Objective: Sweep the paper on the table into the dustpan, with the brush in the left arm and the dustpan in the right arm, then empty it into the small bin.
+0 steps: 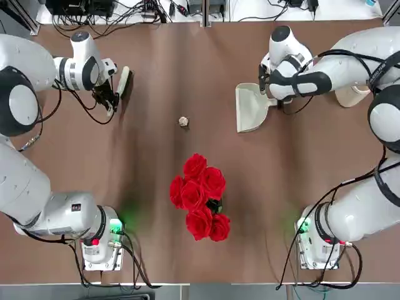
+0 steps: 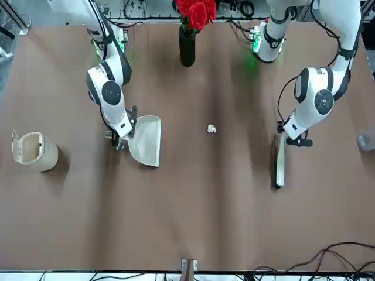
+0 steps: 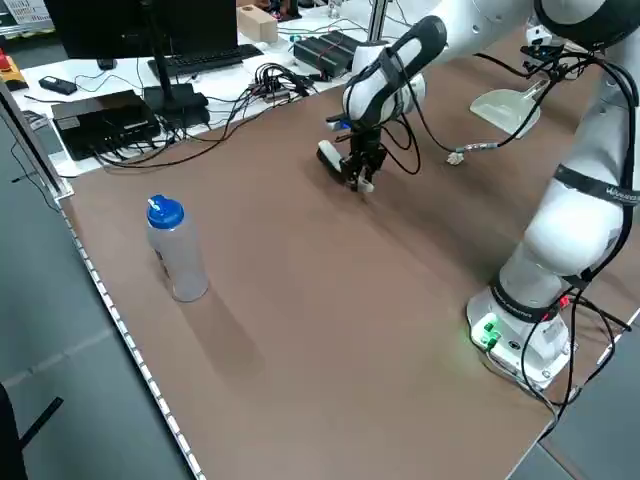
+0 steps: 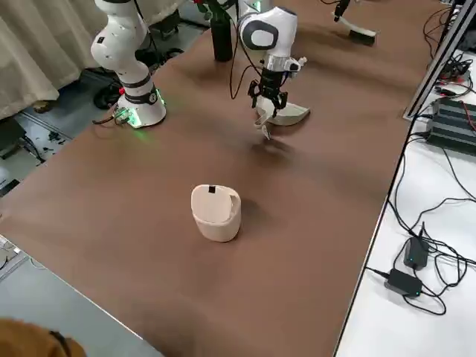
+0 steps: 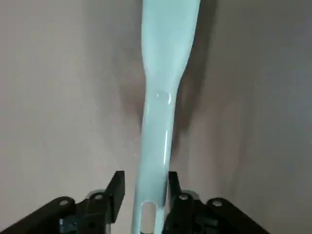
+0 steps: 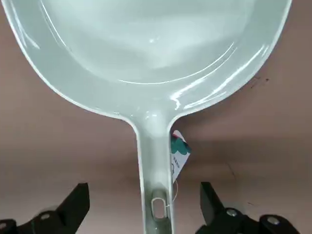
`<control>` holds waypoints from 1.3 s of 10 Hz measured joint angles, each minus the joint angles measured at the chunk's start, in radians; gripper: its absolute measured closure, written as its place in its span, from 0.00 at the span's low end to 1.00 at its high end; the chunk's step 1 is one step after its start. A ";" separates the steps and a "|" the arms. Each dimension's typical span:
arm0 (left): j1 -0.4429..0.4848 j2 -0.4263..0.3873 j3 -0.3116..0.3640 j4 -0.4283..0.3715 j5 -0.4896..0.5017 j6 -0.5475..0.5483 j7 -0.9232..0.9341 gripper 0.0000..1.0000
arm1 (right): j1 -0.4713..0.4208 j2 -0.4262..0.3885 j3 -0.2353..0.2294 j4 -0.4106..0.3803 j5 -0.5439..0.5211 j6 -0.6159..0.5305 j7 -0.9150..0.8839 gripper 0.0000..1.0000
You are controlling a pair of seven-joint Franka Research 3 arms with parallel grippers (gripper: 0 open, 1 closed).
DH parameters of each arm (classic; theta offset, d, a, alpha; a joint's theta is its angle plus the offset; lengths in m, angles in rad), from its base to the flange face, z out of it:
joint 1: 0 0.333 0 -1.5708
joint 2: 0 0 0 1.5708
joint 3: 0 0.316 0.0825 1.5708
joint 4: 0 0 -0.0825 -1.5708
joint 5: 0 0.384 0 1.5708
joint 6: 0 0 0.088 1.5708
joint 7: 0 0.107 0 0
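The right gripper grips the dustpan by its narrow, stubby handle (image 6: pixel 157 183) next. The dustpan's scoop spreads wider than the open fingers.
The paper (image 1: pixel 184 121) is a tiny crumpled ball lying on the table (image 1: pixel 156 169) between the two arms. At the far left lies the brush (image 1: pixel 124 81), flat on the table. My left gripper (image 5: pixel 145 192) is down over the end of its white handle (image 5: pixel 163 97). Its fingers are narrowed around the handle, still open by a thin gap on one side. The cream dustpan (image 1: pixel 250 109) rests flat at the far right, its scoop facing the paper. My right gripper (image 6: pixel 146 209) hovers over the dustpan's handle (image 6: pixel 155 161), wide open, with a finger well off each side.
A bunch of red roses (image 1: pixel 200 197) in a dark vase stands near the middle front. The small beige bin (image 2: pixel 35 151) sits to the right of the dustpan, lid flap up. A water bottle (image 3: pixel 175 250) stands at the table's left edge. Cables run along the far edge.
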 joint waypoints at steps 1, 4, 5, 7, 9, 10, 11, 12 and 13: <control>0.000 0.000 0.000 0.003 0.000 0.000 0.001 0.73 | 0.000 0.001 0.000 -0.006 0.000 0.005 0.010 0.00; 0.000 0.000 0.000 0.014 0.000 0.000 0.004 0.73 | -0.006 0.028 -0.011 -0.018 0.000 0.066 0.021 0.01; -0.001 -0.001 -0.003 0.018 0.000 0.000 0.004 0.73 | -0.007 0.040 -0.012 -0.020 0.000 0.082 0.021 0.02; -0.002 -0.021 -0.018 0.031 0.000 -0.052 0.004 0.73 | -0.007 0.047 -0.014 -0.021 -0.002 0.094 0.021 0.05; -0.002 -0.081 -0.052 0.049 0.000 -0.195 -0.010 0.73 | -0.007 0.047 -0.014 -0.021 -0.015 0.095 0.022 0.30; -0.002 -0.120 -0.074 0.051 0.000 -0.268 -0.039 0.73 | -0.007 0.047 -0.014 -0.021 -0.017 0.095 0.022 0.48; -0.001 -0.151 -0.108 0.051 0.000 -0.331 -0.083 0.73 | -0.007 0.047 -0.015 -0.021 -0.018 0.096 0.022 0.59; -0.002 -0.173 -0.159 0.050 -0.001 -0.385 -0.144 0.73 | -0.007 0.047 -0.015 -0.021 -0.020 0.096 0.022 0.63; -0.003 -0.187 -0.221 0.048 -0.018 -0.428 -0.213 0.73 | -0.007 0.047 -0.015 -0.022 -0.029 0.096 0.022 0.68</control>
